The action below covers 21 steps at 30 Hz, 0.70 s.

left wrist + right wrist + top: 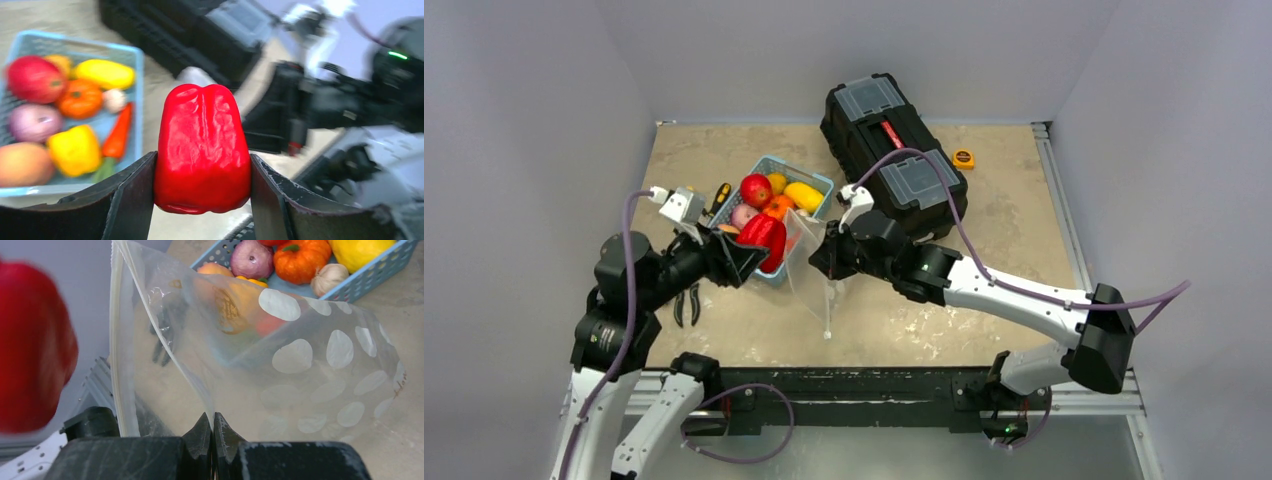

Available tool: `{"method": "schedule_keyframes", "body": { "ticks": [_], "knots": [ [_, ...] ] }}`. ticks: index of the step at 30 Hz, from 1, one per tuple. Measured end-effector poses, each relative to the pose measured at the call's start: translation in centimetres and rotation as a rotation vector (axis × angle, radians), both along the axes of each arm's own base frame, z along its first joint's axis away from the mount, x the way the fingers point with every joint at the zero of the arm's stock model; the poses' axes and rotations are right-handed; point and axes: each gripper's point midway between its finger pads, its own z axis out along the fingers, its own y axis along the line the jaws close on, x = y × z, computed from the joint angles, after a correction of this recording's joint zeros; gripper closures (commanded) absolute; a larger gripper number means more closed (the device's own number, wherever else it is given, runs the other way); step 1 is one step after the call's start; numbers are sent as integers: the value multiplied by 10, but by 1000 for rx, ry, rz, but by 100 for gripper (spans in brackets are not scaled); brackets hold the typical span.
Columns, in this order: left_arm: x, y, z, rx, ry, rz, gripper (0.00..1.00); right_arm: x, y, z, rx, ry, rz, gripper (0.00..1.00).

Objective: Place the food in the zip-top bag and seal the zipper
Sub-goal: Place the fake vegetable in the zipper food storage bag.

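Note:
My left gripper should lower the red bell pepper (pixel 202 148) about 9 cm into the bag next, before opening. It is short of the bag's white zipper and would miss the bag's opening if released now.
My left gripper (pixel 752 250) is shut on a glossy red bell pepper (pixel 202 148), held in the air just left of the bag's mouth; the pepper also shows in the top view (pixel 763 234) and blurred at the left of the right wrist view (pixel 32 347). My right gripper (pixel 213 426) is shut on the upper lip of the clear dotted zip-top bag (pixel 300 375) and holds it up off the table (pixel 809 262). The white zipper strip (pixel 117 340) runs down the open mouth. More food lies in the blue basket (pixel 816 183): a red apple (pixel 755 188), an orange pumpkin (pixel 298 259), a yellow fruit (pixel 803 196).
A black toolbox (pixel 892 150) stands behind the right arm. Black pliers (pixel 686 303) lie on the table by the left arm. A yellow-handled tool (pixel 719 197) sits left of the basket. A small orange tape measure (pixel 963 158) lies at the back right.

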Motion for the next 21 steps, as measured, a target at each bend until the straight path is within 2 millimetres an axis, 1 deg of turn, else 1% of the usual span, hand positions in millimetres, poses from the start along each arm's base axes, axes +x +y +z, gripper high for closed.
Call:
{"method": "schedule_keyframes", "body": {
  "ticks": [1,4,8,10,13,16,18,21],
  "knots": [
    [-13,-7,7,-46,-17,-50,65,0,5,3,8,5,9,100],
    [-38,-29,21,-175,-27,-187,65,0,18,9,31,18,40,100],
    [-49,-58,20,-335,62,-338,65,-4,28,10,50,43,77,100],
    [-52,-66,21,-370,92,-377,68,-7,31,11,62,55,90,100],
    [-58,-81,26,-400,114,-437,68,-10,34,14,89,75,98,100],
    [-55,-79,23,-408,103,-390,67,-9,35,19,134,94,90,100],
    [-50,-71,14,-412,88,-319,67,-11,34,23,184,109,77,100],
    [-45,-61,-5,-403,112,-227,67,-19,27,31,262,130,68,100]
  ]
}}
